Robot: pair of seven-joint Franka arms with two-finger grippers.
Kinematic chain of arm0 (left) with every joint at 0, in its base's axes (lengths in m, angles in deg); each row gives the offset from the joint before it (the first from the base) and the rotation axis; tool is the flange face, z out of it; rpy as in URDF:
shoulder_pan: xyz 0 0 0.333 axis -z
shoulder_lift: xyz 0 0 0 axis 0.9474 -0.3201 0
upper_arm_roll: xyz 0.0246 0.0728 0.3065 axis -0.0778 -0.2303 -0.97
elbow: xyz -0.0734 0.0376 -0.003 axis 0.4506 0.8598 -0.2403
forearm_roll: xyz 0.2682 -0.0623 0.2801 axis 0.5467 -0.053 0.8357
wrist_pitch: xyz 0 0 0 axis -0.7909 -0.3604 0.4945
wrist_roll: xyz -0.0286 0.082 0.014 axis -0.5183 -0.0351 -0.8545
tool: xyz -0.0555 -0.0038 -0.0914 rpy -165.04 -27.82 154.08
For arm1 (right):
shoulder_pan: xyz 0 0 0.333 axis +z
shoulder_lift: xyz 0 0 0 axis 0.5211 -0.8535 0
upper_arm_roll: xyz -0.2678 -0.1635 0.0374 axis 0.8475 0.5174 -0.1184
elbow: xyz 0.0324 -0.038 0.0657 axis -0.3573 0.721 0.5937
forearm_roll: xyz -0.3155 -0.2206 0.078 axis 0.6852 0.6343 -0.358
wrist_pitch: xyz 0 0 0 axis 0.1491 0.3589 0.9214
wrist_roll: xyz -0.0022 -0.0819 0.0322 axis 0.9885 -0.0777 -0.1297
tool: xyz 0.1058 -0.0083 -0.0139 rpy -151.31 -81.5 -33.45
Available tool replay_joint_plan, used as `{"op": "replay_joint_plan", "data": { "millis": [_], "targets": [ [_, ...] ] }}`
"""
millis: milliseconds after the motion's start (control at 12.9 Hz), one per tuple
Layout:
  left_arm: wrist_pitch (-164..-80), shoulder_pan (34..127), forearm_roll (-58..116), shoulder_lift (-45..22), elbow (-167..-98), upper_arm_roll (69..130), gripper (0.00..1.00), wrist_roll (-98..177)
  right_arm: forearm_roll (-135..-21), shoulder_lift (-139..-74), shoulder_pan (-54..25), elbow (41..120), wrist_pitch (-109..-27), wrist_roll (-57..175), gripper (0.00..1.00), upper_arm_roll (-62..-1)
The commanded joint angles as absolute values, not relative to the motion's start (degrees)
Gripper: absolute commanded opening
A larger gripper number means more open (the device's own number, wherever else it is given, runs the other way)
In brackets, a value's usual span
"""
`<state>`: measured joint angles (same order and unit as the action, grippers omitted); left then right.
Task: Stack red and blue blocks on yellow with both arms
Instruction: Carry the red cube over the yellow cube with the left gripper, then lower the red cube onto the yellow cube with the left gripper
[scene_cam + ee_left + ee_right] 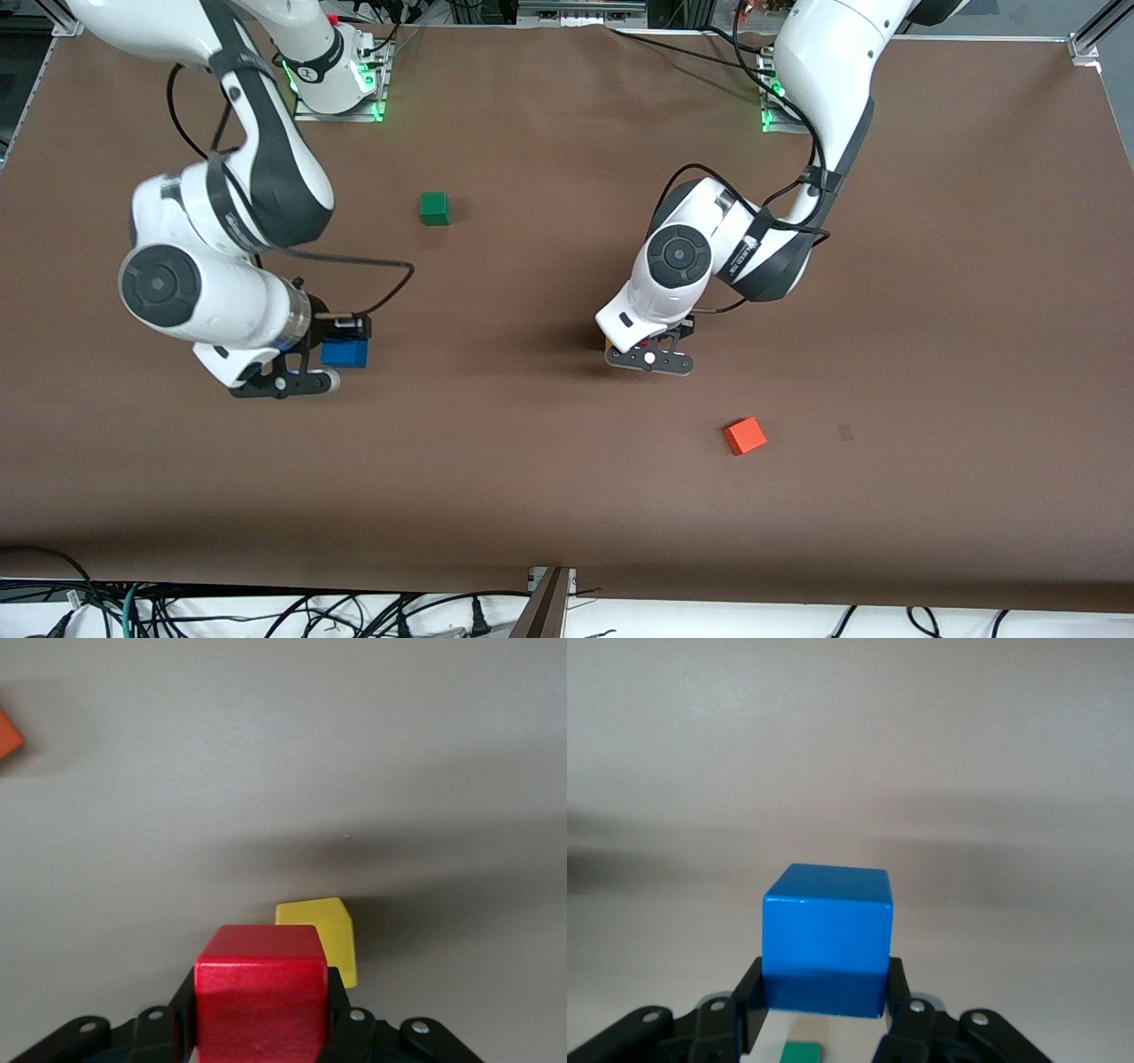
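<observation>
My left gripper needs to keep holding the red block and move about 4 cm across, over the yellow cube, and about 4 cm down before letting go: the left wrist view shows the block still above, off to one side.
My left gripper (262, 1005) is shut on the red block (259, 966) and holds it just above the yellow cube (328, 935), offset to one side of it. In the front view the left hand (651, 350) covers both; only a sliver of the yellow cube (609, 342) shows mid-table. My right gripper (824, 992) is shut on the blue block (826, 921). It holds the blue block (345, 353) over the table at the right arm's end.
An orange cube (745, 435) lies nearer the front camera than the left hand; it also shows in the left wrist view (7, 735). A green cube (434, 208) sits toward the robots' bases; it also shows in the right wrist view (802, 1052).
</observation>
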<state>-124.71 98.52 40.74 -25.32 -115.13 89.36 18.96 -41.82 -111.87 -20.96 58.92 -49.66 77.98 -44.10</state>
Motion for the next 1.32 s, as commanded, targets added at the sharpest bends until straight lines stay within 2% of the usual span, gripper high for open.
{"op": "replay_joint_plan", "data": {
  "millis": [0, 387, 1239],
  "targets": [
    [-127.2, 101.2, 44.8, -26.6, -113.8, 88.5, 0.21, 19.6, -42.5, -108.8, -20.9, 59.1, -45.3, 78.1, 0.36, -44.4],
    [-130.2, 102.2, 46.1, -27.9, -114.8, 88.5, 0.21, 19.0, -42.4, -109.1, -18.6, 56.8, -45.4, 83.1, 0.36, -45.1],
    [-130.1, 103.7, 46.6, -27.5, -118.7, 88.5, 0.21, 14.1, -42.4, -109.3, -18.0, 56.7, -45.7, 84.5, 0.36, -45.2]
  ]
}}
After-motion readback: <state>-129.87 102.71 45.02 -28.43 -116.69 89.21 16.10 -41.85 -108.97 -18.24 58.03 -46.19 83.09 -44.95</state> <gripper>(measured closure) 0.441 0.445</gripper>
